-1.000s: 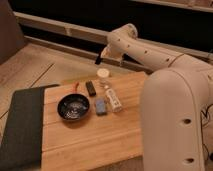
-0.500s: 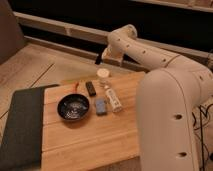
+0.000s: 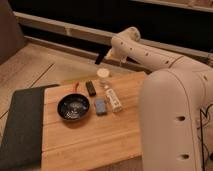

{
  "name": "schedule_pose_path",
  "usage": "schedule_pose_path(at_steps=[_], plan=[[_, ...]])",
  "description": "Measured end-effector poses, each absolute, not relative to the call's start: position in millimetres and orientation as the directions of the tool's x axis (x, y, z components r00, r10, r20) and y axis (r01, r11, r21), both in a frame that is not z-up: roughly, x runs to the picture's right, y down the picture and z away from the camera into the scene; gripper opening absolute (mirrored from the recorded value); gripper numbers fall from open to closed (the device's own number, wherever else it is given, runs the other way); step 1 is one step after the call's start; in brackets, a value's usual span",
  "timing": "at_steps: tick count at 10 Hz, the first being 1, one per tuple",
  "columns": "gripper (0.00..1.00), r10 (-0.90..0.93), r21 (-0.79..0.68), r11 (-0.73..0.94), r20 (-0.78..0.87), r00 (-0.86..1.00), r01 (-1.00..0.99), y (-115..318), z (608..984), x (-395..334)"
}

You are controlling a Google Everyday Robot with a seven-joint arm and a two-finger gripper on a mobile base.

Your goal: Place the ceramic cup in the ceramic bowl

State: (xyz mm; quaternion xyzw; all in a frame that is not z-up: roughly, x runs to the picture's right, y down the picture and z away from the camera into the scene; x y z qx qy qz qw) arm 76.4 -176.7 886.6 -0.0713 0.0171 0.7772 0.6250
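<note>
The ceramic cup needs to go in the ceramic bowl [image 3: 73, 107]. My gripper will pick up the cup by its rim next.
The ceramic cup [image 3: 103, 75], small and cream-white, stands upright near the far edge of the wooden table [image 3: 90, 137]. The ceramic bowl [image 3: 73, 107], dark and round with a pale sheen inside, sits left of centre and holds nothing. My gripper [image 3: 101, 57] hangs in the air just beyond the table's far edge, above and behind the cup, with its dark fingers pointing down to the left. It is open and holds nothing. The white arm reaches to it from the right.
Between cup and bowl lies a dark rectangular block [image 3: 91, 88]; a blue object [image 3: 101, 106] and a flat white tube-like bottle [image 3: 115, 100] lie right of the bowl. A small red-orange item [image 3: 76, 86] lies behind the bowl. A dark mat [image 3: 20, 125] covers the table's left side. My white body [image 3: 175, 120] fills the right.
</note>
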Motion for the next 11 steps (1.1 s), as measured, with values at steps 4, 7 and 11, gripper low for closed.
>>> schedule_pose_path(at_steps=[4, 7, 11], plan=[[0.65, 0.966, 0.001, -0.144, -0.217, -0.141, -0.990, -147, 925, 64], [0.65, 0.940, 0.055, -0.111, -0.318, -0.123, -0.992, -123, 958, 64], [0.65, 0.904, 0.068, -0.105, -0.409, -0.124, -0.992, -107, 988, 48]])
